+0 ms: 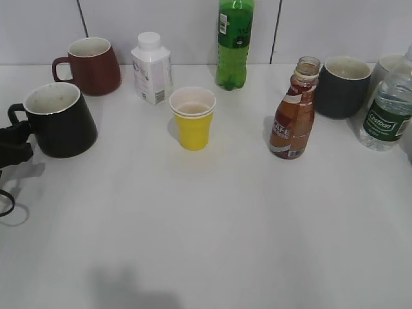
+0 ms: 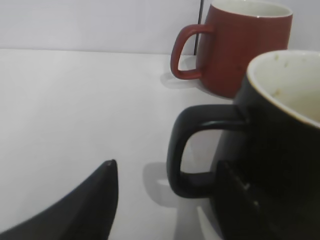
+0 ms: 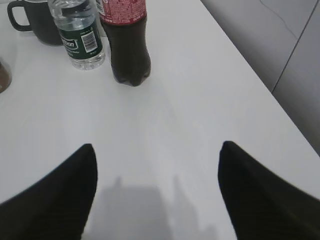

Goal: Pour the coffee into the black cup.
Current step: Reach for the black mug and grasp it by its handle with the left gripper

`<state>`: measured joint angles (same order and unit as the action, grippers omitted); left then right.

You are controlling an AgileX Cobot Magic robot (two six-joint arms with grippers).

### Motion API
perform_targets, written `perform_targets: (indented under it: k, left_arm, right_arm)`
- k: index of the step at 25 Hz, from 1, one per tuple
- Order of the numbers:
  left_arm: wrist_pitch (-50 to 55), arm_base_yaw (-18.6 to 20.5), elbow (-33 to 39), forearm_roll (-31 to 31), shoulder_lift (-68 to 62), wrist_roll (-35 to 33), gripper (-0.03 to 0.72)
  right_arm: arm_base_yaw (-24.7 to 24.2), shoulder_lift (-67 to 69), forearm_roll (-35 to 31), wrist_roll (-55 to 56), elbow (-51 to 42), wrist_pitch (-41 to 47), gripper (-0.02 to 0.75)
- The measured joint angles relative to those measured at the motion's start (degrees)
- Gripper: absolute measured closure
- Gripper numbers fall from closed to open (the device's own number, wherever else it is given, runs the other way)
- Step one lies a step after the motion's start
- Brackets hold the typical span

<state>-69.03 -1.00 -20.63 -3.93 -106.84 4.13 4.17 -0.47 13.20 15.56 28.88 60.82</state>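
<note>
The black cup's round body is wider than my open fingers, so my left gripper needs to grab the cup by its slim loop handle next.
The coffee bottle [image 1: 295, 119], curvy and clear with an orange-red "CAFE" label, stands upright and uncapped at the right centre of the table. The black cup [image 1: 61, 120], glossy with a white inside, stands at the far left with its handle pointing left. My left gripper [image 1: 18, 140] is open right beside that handle. In the left wrist view the black cup [image 2: 280, 150] fills the right side, and its loop handle lies between the fingers of my left gripper [image 2: 167, 175]. My right gripper [image 3: 156, 150] is open and empty over bare table, outside the exterior view.
A maroon mug [image 1: 93, 64], white carton [image 1: 152, 67], green soda bottle [image 1: 234, 42] and yellow paper cup [image 1: 193, 118] stand behind and in the middle. A dark grey mug [image 1: 342, 85], water bottle [image 1: 387, 109] and dark cola bottle [image 3: 127, 40] stand at the right. The table edge [image 3: 280, 107] is near.
</note>
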Motion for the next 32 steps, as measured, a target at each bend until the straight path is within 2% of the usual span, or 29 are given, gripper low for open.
perform_targets:
  k: [18, 26, 32]
  left_arm:
    - [0.1, 0.4, -2.3, -1.5, 0.0, 0.0, 0.228]
    - [1.0, 5.7, -2.9, -9.4, -0.1, 0.0, 0.235]
    - [4.4, 6.6, -5.6, -15.1, -0.1, 0.3, 0.237]
  right_arm:
    - [0.0, 0.0, 0.0, 0.0, 0.0, 0.0, 0.150]
    - [0.0, 0.0, 0.0, 0.0, 0.0, 0.0, 0.150]
    - [0.0, 0.0, 0.0, 0.0, 0.0, 0.0, 0.150]
